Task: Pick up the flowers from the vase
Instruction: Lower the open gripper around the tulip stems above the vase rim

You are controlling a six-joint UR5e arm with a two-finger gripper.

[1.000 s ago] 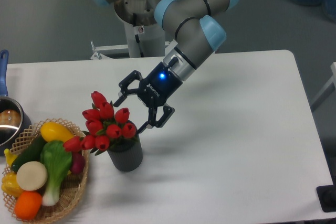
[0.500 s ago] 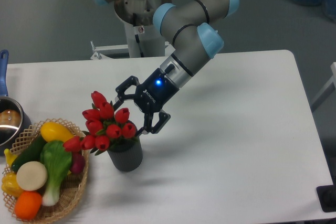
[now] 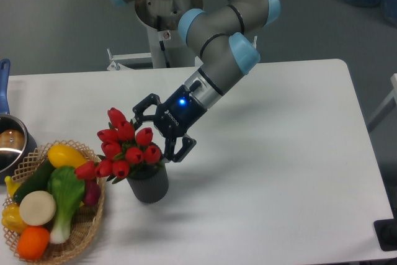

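Note:
I need to grab the flowers' green stems below the red buds next, so that my gripper can lift the flowers (image 3: 124, 146) out of the vase (image 3: 149, 187).
The flowers (image 3: 124, 146), a bunch of red tulip buds with green leaves, stand in the dark grey vase (image 3: 149, 187) at the table's front left. My gripper (image 3: 152, 133) is open and reaches in from the upper right. Its fingers straddle the right side of the bunch: one fingertip (image 3: 138, 112) is behind the top buds, the other (image 3: 175, 156) is at the right edge above the vase's rim. The jaws hold nothing.
A wicker basket (image 3: 87, 224) of yellow, green, white and orange produce sits just left of the vase, touching the flowers' left side. A steel pot (image 3: 11, 144) with a blue handle is at the left edge. The arm's base (image 3: 164, 23) stands behind the table.
My gripper has moved left and slightly down, from beside the bunch to around its right side. It stays open. The flowers and vase have not moved.

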